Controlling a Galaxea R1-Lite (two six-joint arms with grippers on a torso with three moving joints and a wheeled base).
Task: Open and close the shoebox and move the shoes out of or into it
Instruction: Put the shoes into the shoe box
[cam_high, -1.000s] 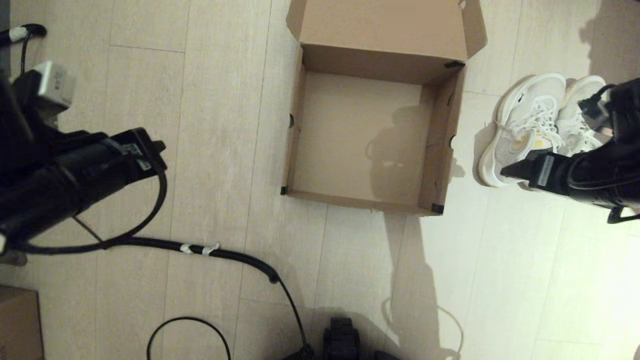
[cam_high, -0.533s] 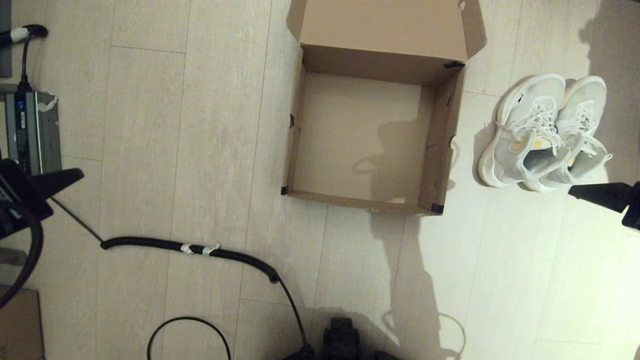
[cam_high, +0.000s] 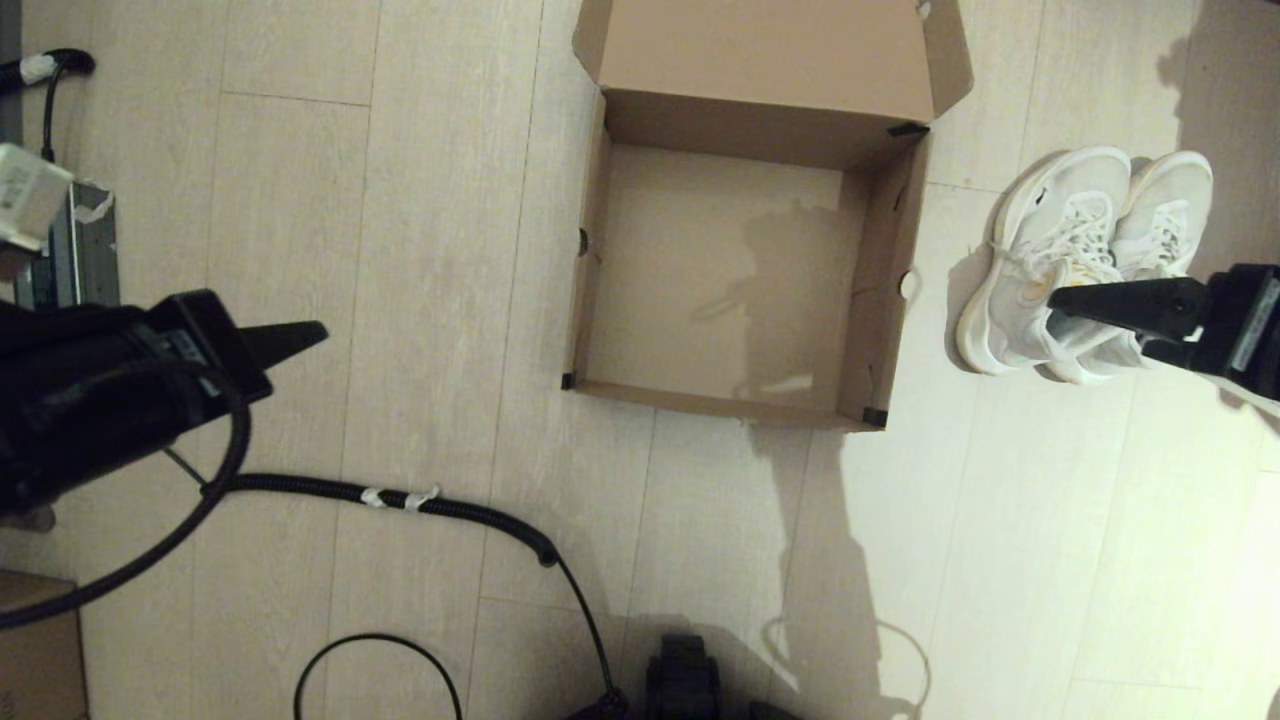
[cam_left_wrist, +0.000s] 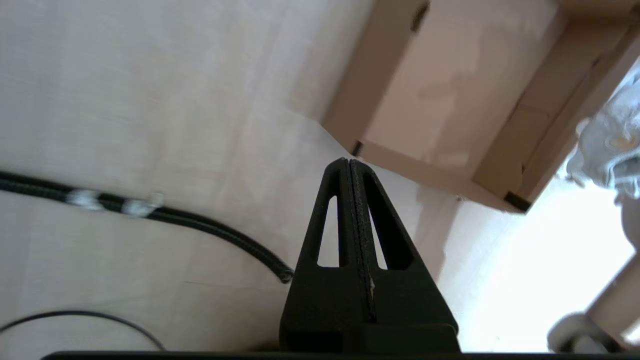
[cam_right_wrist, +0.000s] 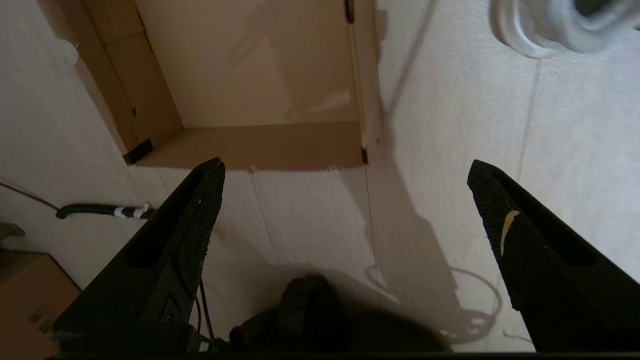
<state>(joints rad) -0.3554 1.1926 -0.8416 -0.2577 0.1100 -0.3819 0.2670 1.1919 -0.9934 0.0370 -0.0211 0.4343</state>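
Note:
It's too early for my right gripper to grab the white shoes by their adjoining heel collars; the open shoebox should first be shifted closer to me.
The shoebox stands open and empty on the floor, its lid folded back on the far side. It also shows in the left wrist view and the right wrist view. The white shoes sit side by side just right of the box, toes pointing away from me. My right gripper reaches in from the right over their heel ends. It stands open with only floor between its fingers. My left gripper hangs left of the box, shut on nothing.
A black corrugated cable snakes across the floor in front of the box. A grey device lies at the far left. The smaller carton sits at the near left corner. My base shows at the bottom.
Half a second ago both arms had drawn back to the picture's edges. Now the left gripper has swung in toward the box again, and the right gripper has come in over the shoes' heels.

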